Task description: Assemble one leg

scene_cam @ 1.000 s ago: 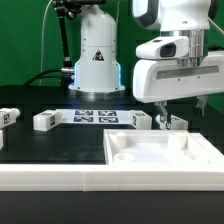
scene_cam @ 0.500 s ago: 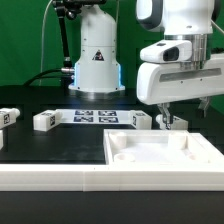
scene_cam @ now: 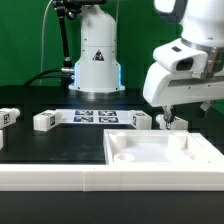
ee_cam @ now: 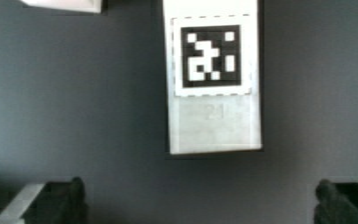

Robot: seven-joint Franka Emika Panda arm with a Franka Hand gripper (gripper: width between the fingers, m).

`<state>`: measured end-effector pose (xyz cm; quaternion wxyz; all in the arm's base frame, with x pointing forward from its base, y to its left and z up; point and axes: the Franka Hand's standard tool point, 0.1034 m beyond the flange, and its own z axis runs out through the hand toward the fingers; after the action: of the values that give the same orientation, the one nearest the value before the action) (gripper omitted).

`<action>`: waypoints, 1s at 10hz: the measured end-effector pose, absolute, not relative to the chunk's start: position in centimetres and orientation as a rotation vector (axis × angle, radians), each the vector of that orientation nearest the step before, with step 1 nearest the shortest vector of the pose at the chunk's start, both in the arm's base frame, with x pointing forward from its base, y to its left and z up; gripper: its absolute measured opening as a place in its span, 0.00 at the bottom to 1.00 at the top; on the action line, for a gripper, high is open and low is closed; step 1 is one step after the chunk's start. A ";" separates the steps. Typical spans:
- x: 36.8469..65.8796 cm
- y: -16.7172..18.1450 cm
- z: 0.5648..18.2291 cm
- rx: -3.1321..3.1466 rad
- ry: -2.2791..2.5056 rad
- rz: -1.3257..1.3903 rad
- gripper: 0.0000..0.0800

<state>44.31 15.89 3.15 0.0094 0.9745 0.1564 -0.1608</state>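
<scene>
The leg's near end lies ahead of my open fingers in the wrist view, so my gripper would miss now and should move toward the leg before closing.
Several legs, small white blocks with black-and-white tags, lie on the black table: two at the exterior view's left (scene_cam: 8, 118) (scene_cam: 44, 121), one near the middle (scene_cam: 140, 119) and one (scene_cam: 176, 123) under the hand. My gripper (scene_cam: 172, 111) hangs just above that last leg, behind the large white tray-like piece (scene_cam: 165, 152). In the wrist view one leg (ee_cam: 213, 85) lies flat, tag up, ahead of my gripper (ee_cam: 201, 205). The dark fingers (ee_cam: 51, 200) stand wide apart with nothing between them. A corner of another white part (ee_cam: 60, 5) shows at the frame's edge.
The marker board (scene_cam: 95, 117) lies in front of the robot base (scene_cam: 96, 60). A long white rail (scene_cam: 60, 178) runs along the front of the table. Cables hang behind the base at the exterior view's left.
The arm's hand has sunk slightly and swung toward the exterior view's right, tilting as it went. The legs and the tray-like piece have not moved.
</scene>
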 end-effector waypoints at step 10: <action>41.6 14.9 1.1 2.644 0.386 -1.356 0.81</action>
<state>41.60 14.92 1.10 0.0727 0.8801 0.1284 -0.4513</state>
